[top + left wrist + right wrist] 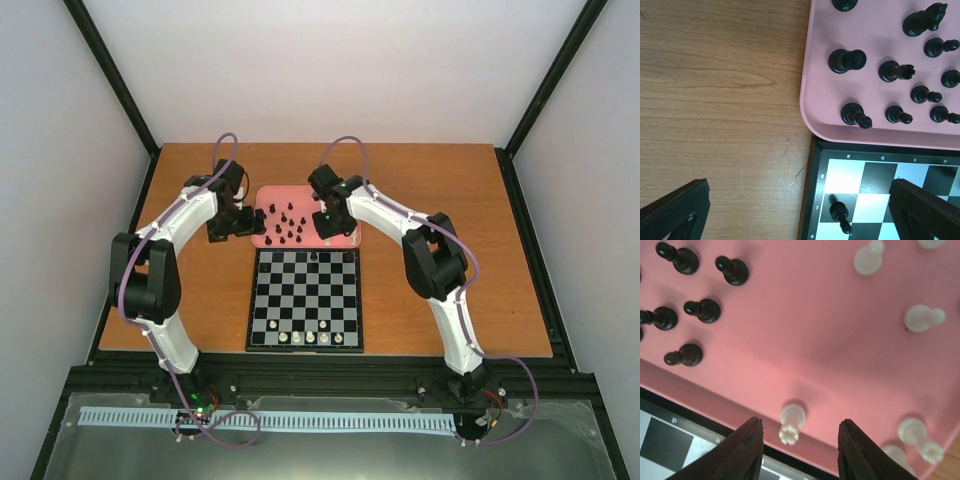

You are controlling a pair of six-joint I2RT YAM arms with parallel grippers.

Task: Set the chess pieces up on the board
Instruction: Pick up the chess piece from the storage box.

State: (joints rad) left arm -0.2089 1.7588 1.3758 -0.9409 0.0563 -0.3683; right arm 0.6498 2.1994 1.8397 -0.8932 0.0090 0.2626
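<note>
I am not ready to close yet, as my right gripper's fingers are above the top of the cream-white piece (790, 426). I need to lower my right gripper first, then close it on the piece.
The board (305, 300) lies in the middle of the table, with several cream-white chess pieces (310, 338) on its near row and a black piece (316, 256) on its far row. The other pieces stand on the pink tray (262, 195) behind it. My left gripper (232, 225) is open and empty over the board's far-left corner. In the left wrist view its gap (799, 182) spans the board edge, and a black pawn (840, 215) stands on a7. My right gripper (800, 421) is open above the tray, with a cream-white crowned piece (791, 422) between its fingers, untouched.
In the left wrist view several black pieces (846, 61) stand on the pink tray (812, 115). In the right wrist view black pawns (702, 310) stand to the left and white pieces (922, 317) to the right. Bare wooden table (715, 100) lies left of the tray.
</note>
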